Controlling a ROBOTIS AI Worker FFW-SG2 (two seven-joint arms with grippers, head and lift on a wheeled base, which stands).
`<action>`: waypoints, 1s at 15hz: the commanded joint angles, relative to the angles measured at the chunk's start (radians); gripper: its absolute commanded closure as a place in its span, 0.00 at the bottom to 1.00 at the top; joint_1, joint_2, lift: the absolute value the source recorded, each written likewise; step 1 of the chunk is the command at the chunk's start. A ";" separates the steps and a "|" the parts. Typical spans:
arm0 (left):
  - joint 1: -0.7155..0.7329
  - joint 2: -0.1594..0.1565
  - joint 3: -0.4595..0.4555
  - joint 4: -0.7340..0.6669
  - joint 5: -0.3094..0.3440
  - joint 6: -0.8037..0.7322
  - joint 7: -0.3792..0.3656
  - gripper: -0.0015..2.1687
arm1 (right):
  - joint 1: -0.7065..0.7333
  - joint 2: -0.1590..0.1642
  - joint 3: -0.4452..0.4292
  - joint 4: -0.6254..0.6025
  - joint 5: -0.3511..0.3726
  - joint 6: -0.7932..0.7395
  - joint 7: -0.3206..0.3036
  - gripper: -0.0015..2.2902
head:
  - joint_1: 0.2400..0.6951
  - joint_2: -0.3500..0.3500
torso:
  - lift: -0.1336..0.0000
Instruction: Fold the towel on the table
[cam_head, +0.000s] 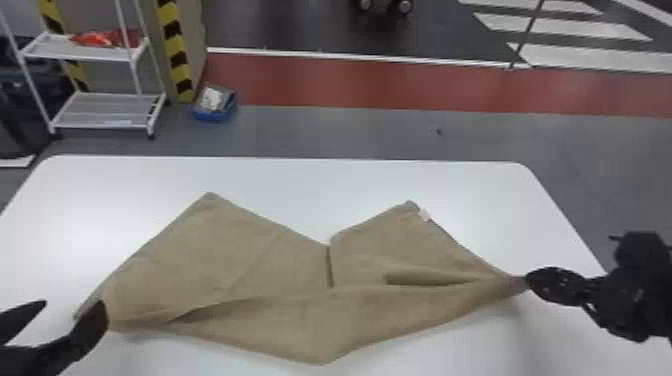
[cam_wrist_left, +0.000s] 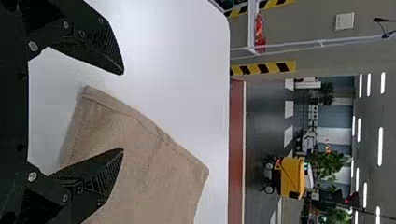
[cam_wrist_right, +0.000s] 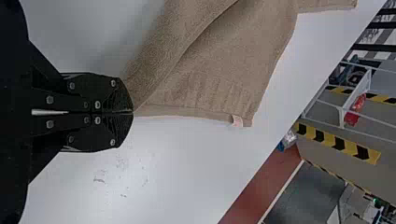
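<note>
My left gripper should next grab the hemmed corner (cam_head: 113, 316) of the tan towel, opposite its pinched end (cam_head: 508, 287), to fold the towel.
The tan towel (cam_head: 280, 280) lies creased across the table, its near part folded over and two far corners spread apart. At its left end my left gripper (cam_head: 65, 312) stands open, one finger by the towel's edge. In the left wrist view the left gripper (cam_wrist_left: 122, 111) has its fingers wide apart, the towel (cam_wrist_left: 154, 172) partly behind one of them. My right gripper (cam_head: 530, 281) is shut on the towel's right end, pulled to a point. From the right wrist view, the right gripper (cam_wrist_right: 130, 112) pinches the towel (cam_wrist_right: 224, 70) near a hem bearing a small pale label (cam_wrist_right: 237, 121).
The white table (cam_head: 350, 180) extends beyond the towel toward its far edge. Past it on the floor stand a white shelf rack (cam_head: 107, 112) and a blue bin (cam_head: 214, 112), near a yellow-and-black striped post (cam_head: 175, 50).
</note>
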 joint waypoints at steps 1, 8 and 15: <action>-0.002 -0.003 0.010 0.008 -0.178 -0.014 -0.157 0.02 | 0.001 -0.002 -0.001 0.000 0.000 0.000 0.002 0.73 | 1.00 0.33 | 0.11; -0.175 -0.003 0.048 0.105 -0.558 -0.109 -0.640 0.04 | 0.008 -0.003 -0.001 -0.008 -0.002 -0.004 0.002 0.73 | 1.00 0.30 | 0.11; -0.264 0.080 0.005 0.269 -0.833 -0.382 -0.790 0.11 | 0.010 0.002 -0.003 -0.011 -0.005 -0.004 0.002 0.73 | 1.00 0.30 | 0.11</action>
